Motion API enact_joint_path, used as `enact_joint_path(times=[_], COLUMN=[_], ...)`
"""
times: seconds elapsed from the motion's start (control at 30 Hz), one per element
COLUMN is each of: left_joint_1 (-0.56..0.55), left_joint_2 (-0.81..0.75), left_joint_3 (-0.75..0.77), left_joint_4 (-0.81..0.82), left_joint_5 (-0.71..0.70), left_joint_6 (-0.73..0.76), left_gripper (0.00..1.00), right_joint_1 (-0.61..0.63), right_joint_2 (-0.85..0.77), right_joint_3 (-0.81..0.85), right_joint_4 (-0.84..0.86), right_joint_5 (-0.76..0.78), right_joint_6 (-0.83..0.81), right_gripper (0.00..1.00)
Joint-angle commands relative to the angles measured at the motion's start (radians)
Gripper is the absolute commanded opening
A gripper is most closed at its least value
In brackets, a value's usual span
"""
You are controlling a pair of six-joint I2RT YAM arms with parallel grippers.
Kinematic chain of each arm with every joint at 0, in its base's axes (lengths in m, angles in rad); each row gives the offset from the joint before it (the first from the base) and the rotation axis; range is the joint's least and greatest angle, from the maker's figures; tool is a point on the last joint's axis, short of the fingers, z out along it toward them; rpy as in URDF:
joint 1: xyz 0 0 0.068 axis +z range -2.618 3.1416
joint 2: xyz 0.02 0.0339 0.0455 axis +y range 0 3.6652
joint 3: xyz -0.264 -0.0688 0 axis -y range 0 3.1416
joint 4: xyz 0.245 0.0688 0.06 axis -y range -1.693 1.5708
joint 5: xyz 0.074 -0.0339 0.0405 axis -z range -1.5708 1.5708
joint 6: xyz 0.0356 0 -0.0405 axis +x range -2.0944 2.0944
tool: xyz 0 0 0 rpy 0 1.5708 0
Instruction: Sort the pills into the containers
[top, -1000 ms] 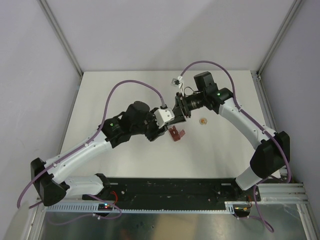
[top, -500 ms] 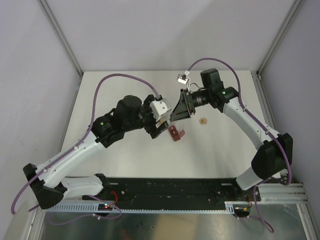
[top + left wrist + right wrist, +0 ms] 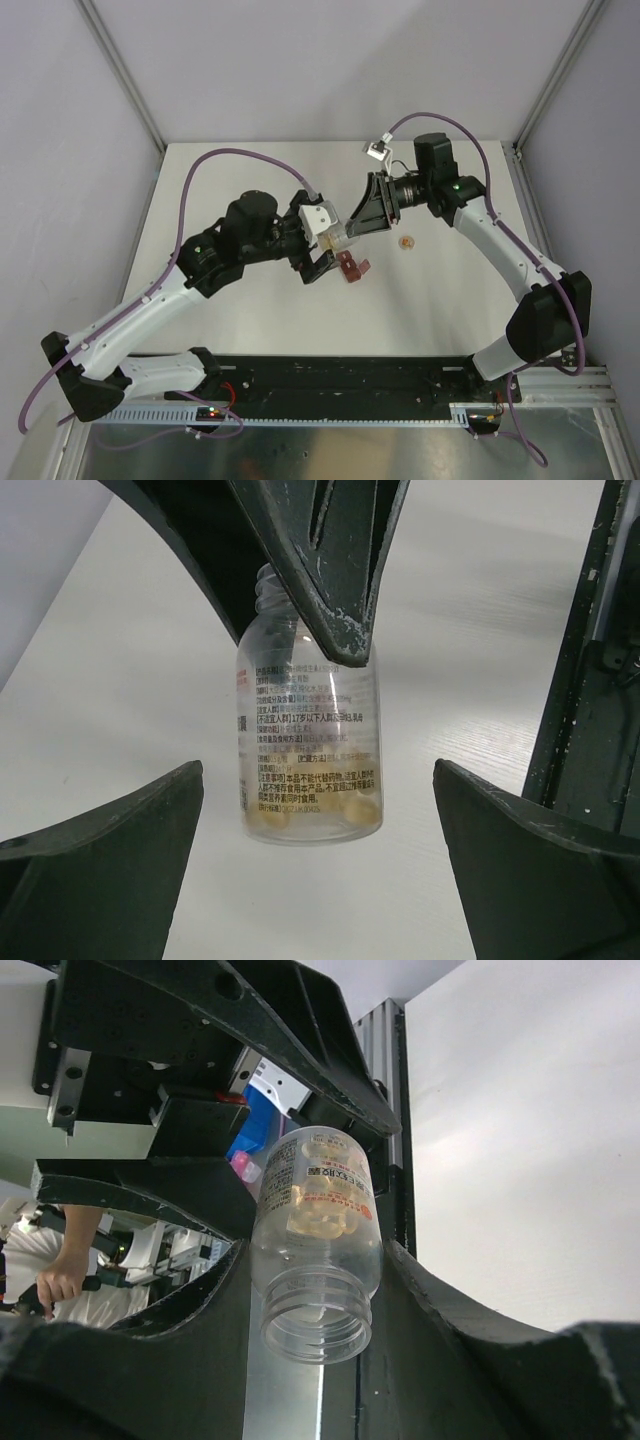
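My left gripper should close on the bottle's lower sides now: its fingers reach past the bottle's bottom in the left wrist view.
A clear uncapped bottle [image 3: 338, 238] hangs in the air between both grippers, with pale yellowish pills [image 3: 345, 810] lying in its base. My right gripper [image 3: 315, 1305] is shut on its neck end, and the bottle's open mouth [image 3: 315, 1330] faces that wrist camera. My left gripper [image 3: 318, 775] stands wide open around the bottle's base, both fingers [image 3: 120, 830] apart from the glass. The dark red strip of containers [image 3: 351, 267] lies on the table just below and in front of the bottle, with its lids up. No pills show in the containers.
A small round orange-tan object [image 3: 406, 242] lies on the white table [image 3: 250, 170] right of the containers. Grey walls and metal posts close in the table at the back and sides. The black rail [image 3: 340, 375] with the arm bases runs along the near edge.
My left gripper has opened and let go of the bottle, drawing back slightly to the left. The right gripper keeps its hold on the bottle and has shifted a little right and up.
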Motion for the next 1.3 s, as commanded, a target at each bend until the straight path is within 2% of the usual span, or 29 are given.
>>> enact_joint_path(times=[0.0, 0.17, 0.47, 0.93, 1.27], left_joint_1=[0.005, 0.004, 0.005, 0.003, 0.001], left_joint_2=[-0.013, -0.005, 0.003, 0.01, 0.013], left_joint_3=[0.042, 0.035, 0.029, 0.003, -0.021], left_joint_4=[0.044, 0.071, 0.096, 0.11, 0.112], left_joint_5=[0.031, 0.012, -0.006, -0.05, -0.049], left_joint_6=[0.016, 0.016, 0.003, 0.021, 0.025], left_gripper=[1.0, 0.99, 0.9, 0.86, 0.89], right_joint_1=[-0.001, -0.001, -0.002, -0.004, -0.006], right_joint_2=[-0.04, -0.044, -0.05, -0.052, -0.056], right_joint_3=[-0.004, -0.018, -0.04, -0.047, -0.047], right_joint_4=[0.08, 0.111, 0.165, 0.192, 0.193], right_joint_5=[-0.066, -0.079, -0.099, -0.107, -0.106], right_joint_6=[0.058, 0.087, 0.132, 0.157, 0.157], right_gripper=[0.0, 0.0, 0.0, 0.0, 0.0])
